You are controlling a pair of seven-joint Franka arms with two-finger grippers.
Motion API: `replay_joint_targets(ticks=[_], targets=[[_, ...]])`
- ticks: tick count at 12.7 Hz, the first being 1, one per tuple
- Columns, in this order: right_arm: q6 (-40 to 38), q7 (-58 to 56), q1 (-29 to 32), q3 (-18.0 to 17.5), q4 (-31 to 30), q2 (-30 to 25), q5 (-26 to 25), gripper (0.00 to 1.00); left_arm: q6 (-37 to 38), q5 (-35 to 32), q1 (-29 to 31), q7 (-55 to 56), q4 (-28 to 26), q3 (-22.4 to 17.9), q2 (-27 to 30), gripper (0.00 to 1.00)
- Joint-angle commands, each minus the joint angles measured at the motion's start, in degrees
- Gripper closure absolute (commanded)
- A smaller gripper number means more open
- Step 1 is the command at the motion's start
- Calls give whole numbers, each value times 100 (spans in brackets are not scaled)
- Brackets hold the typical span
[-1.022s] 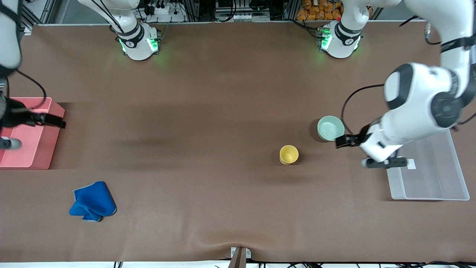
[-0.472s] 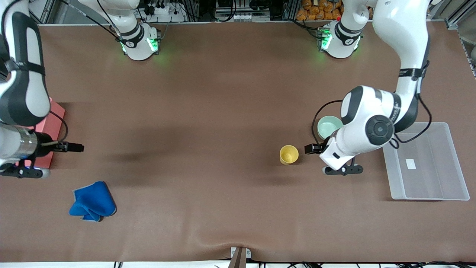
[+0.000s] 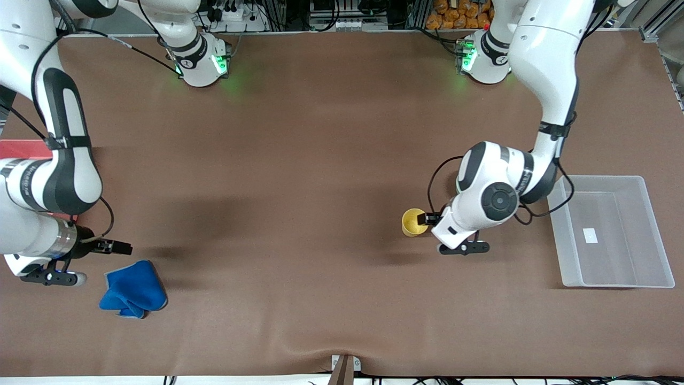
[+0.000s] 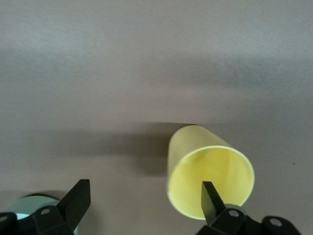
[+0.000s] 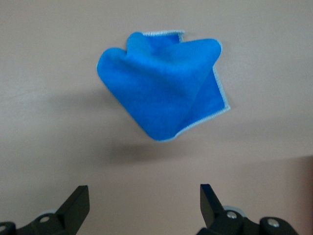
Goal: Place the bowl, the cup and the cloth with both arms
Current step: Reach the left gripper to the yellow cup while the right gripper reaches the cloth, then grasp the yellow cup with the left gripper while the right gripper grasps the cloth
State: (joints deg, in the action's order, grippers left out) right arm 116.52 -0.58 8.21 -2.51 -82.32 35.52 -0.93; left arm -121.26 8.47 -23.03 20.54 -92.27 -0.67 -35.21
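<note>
The yellow cup needs to go in the clear plastic bin, so my left gripper will grab it by its rim (image 3: 424,228) next.
The yellow cup (image 3: 411,222) stands upright on the brown table. My left gripper (image 3: 423,218) is open right at it. In the left wrist view one finger (image 4: 209,197) hangs over the cup's mouth (image 4: 210,169) and the other finger stands well to the side. The mint-green bowl (image 4: 33,203) shows only as an edge in that view; the left arm's wrist covers it in the front view. The blue cloth (image 3: 133,289) lies crumpled near the right arm's end. My right gripper (image 3: 123,247) is open and empty, over the table just short of the cloth (image 5: 161,83).
A clear plastic bin (image 3: 567,267) stands at the left arm's end of the table. A red box (image 3: 16,148) sits at the right arm's end, mostly covered by the right arm.
The left gripper moved from beside the bowl to the cup. The right gripper moved from over the red box down toward the cloth. Cup, bowl and cloth have not moved.
</note>
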Motion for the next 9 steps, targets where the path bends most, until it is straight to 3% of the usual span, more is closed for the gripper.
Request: replay_joint_targets(ticks=[1,2,3,6,7,9], targets=[[247,-659,137,-74,137,182,-39,0,-187,-21,-184,204,60,-47,-170,5],[353,-1063,268,-74,137,261,-22,0,-301,-21,-176,204,60,-47,-232,14],[484,-1441,365,-82,137,288,13,0,-337,-21,-193,213,60,-47,-258,29],[967,-2356,383,-74,137,411,5,0,-337,-30,-220,213,34,-56,-346,91],[1213,-2611,383,-74,137,481,5,0,-337,-21,-211,222,42,-65,-338,100],[1757,-3305,383,-83,146,657,14,0,-285,-21,-158,327,104,-100,-215,100]])
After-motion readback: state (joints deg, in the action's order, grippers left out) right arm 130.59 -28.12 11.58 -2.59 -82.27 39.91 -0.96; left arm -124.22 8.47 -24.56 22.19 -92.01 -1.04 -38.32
